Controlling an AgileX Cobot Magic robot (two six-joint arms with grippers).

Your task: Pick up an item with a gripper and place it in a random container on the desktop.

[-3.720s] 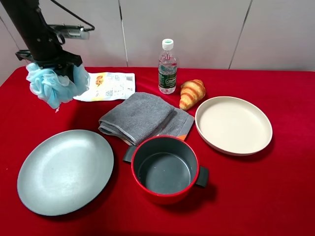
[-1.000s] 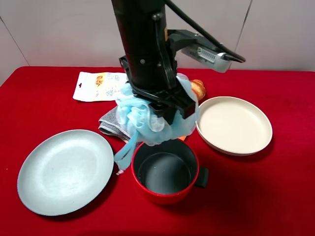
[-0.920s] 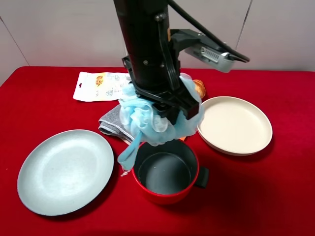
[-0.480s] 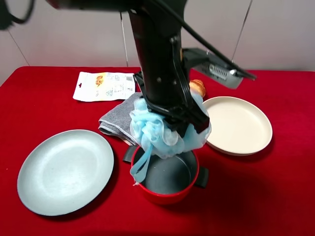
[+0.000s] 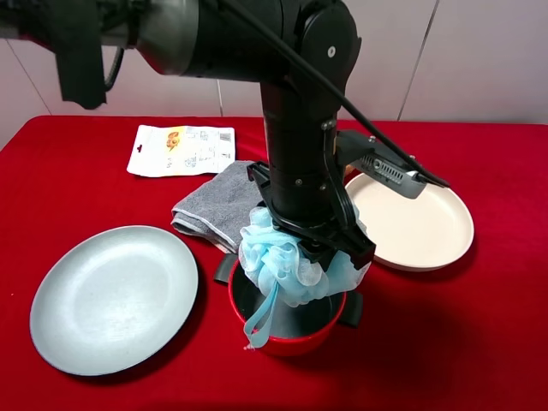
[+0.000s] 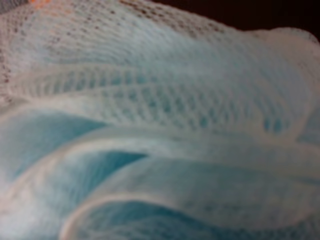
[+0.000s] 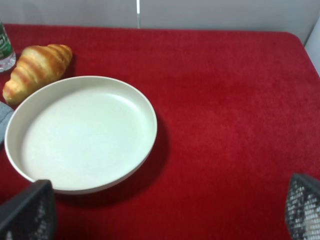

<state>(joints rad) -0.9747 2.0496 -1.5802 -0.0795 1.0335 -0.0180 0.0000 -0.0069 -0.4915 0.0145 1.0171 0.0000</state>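
The light-blue mesh pouf (image 5: 287, 265) is at the red pot's (image 5: 295, 344) rim and would settle inside, so it is now time for my left gripper to release the pouf.
The light-blue mesh pouf (image 5: 287, 265) hangs in my left gripper (image 5: 310, 241), which is shut on it; the claw is mostly buried in the mesh. The pouf sits right over the red pot (image 5: 295, 344), its underside at or just inside the rim. The blue ribbon loop (image 5: 260, 313) dangles over the pot's front-left edge. The left wrist view is filled by the pouf's mesh (image 6: 160, 125). My right gripper (image 7: 165, 220) is open and empty over the red cloth, near the cream dish; it does not show in the exterior high view.
A grey-blue plate (image 5: 111, 295) lies front left. A cream dish (image 5: 424, 227) lies to the right, also in the right wrist view (image 7: 80, 132). A grey towel (image 5: 214, 201) and a printed packet (image 5: 184, 150) lie behind the pot. A croissant (image 7: 35, 67) lies beside the dish.
My left arm has carried the pouf from the back left to over the pot and lowered it to the rim. The ribbon now hangs over the pot's edge.
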